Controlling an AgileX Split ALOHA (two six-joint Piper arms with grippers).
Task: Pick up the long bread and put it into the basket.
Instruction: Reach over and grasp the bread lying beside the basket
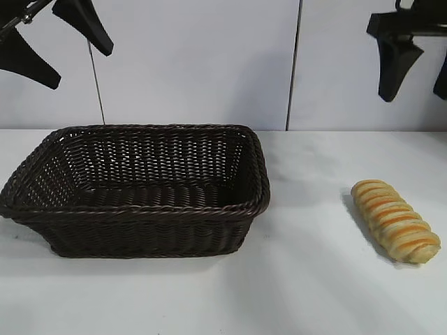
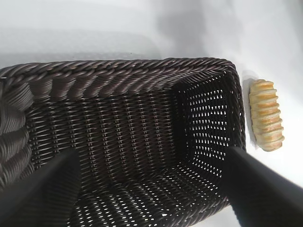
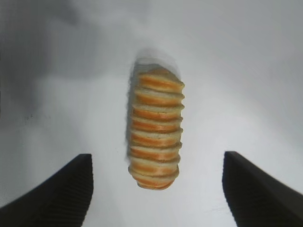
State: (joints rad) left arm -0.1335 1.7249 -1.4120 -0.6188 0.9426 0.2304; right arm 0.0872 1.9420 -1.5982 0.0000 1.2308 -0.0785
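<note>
The bread is long and both its ends should stay level, so the robot's right gripper should grab its middle folds next.
The long bread, golden with orange-brown ridges, lies on the white table to the right of the basket, a dark brown wicker one with nothing in it. My right gripper hangs open high above the bread. In the right wrist view the bread lies lengthwise between the spread fingers of the right gripper, well below them and untouched. My left gripper is raised at the upper left, open and holding nothing. In the left wrist view the left gripper looks down into the basket, with the bread beyond its end wall.
The white table runs back to a pale wall. A thin dark seam runs down the wall behind the basket on the left. Bare tabletop lies between the basket and the bread and in front of both.
</note>
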